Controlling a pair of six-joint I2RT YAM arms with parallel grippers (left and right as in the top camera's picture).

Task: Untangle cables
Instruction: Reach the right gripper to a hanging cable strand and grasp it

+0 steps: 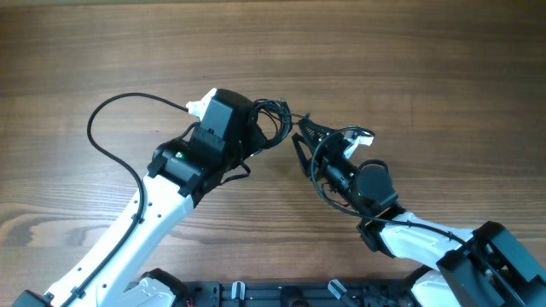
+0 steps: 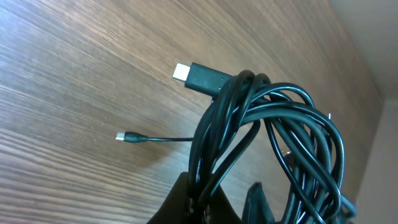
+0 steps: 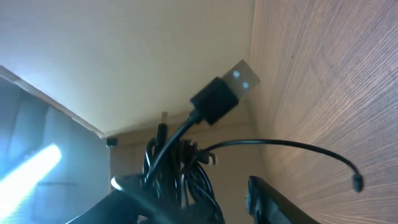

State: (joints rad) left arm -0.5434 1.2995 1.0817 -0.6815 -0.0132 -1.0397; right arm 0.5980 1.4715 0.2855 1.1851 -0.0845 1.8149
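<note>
My right gripper is to grab the tangle (image 1: 285, 124) (image 3: 185, 173) next, beside the USB plug and opposite my left gripper's hold. This alone won't untangle the cables between my grippers.
The cables (image 1: 277, 119) form a black tangle between my two grippers near the table's middle. In the left wrist view the bundle of cables (image 2: 267, 124) loops up out of my left gripper (image 2: 219, 185), which is shut on several strands. A flat black plug (image 2: 200, 76) sticks out at the top, and a thin cord with a small tip (image 2: 121, 136) sticks out in the air above the wood. My right gripper (image 1: 309, 141) is at the tangle's right side. Its fingers (image 3: 273, 199) stand apart around the cables (image 3: 180, 168), with a gap on the right. A USB plug (image 3: 224, 93) hangs above.
A black wire (image 1: 98, 128) attached to the left arm loops out over the wooden table (image 1: 426, 68) at the left. Both arms come in from the near edge. Another thin cord tip (image 3: 356, 182) sticks out in the air by the right gripper.
</note>
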